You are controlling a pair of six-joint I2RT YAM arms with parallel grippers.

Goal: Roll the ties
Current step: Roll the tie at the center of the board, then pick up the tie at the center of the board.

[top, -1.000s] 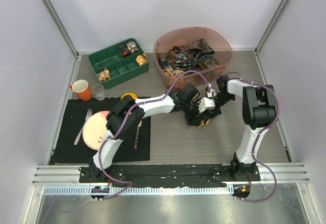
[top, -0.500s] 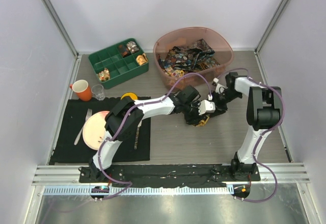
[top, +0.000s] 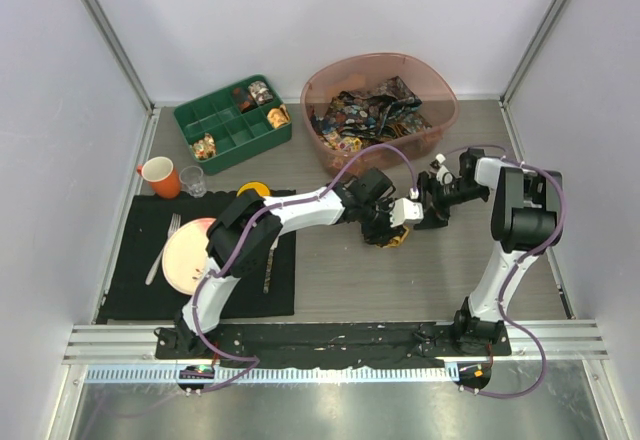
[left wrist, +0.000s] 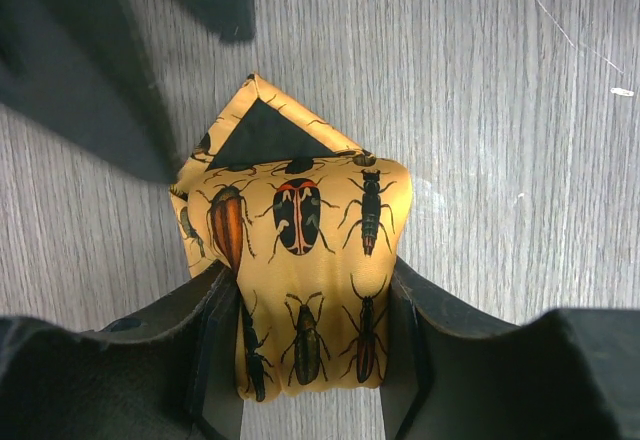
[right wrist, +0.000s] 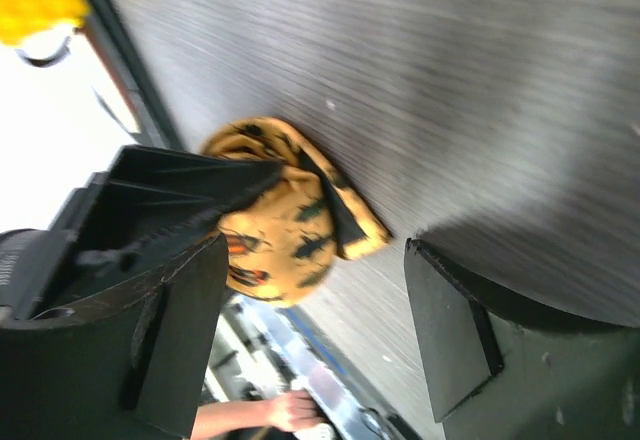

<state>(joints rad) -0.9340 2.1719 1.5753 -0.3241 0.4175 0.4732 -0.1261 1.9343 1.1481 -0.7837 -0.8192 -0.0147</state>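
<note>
I will next keep the tie rolled by pinching the tie's pointed end [top: 402,235] [right wrist: 350,222] against the bundle with my right gripper, while my left gripper stays on the other side of the bundle.
A yellow-orange tie [left wrist: 305,260] printed with dark beetles is rolled into a bundle on the wooden table, its pointed end sticking out from under the roll. My left gripper [left wrist: 312,360] is shut on it, one finger pressing each side. From above, the yellow tie [top: 400,239] peeks out under the left gripper [top: 387,224]. Just to its right, my right gripper [top: 432,206] stands open and touches nothing. In the right wrist view the tie [right wrist: 290,235] lies ahead of the open right gripper [right wrist: 315,330], partly behind the left arm's fingers. More ties [top: 368,112], dark with busy prints, are heaped in the pink tub [top: 441,81].
A green compartment tray [top: 224,138] with small rolled ties sits at the back left. An orange mug [top: 160,176] and a small glass [top: 194,181] stand beside a black mat [top: 135,270] holding a pink plate [top: 186,256] and cutlery.
My right gripper has opened and drawn back to the right, away from the rolled tie. The left gripper keeps its hold on the roll in nearly the same place.
</note>
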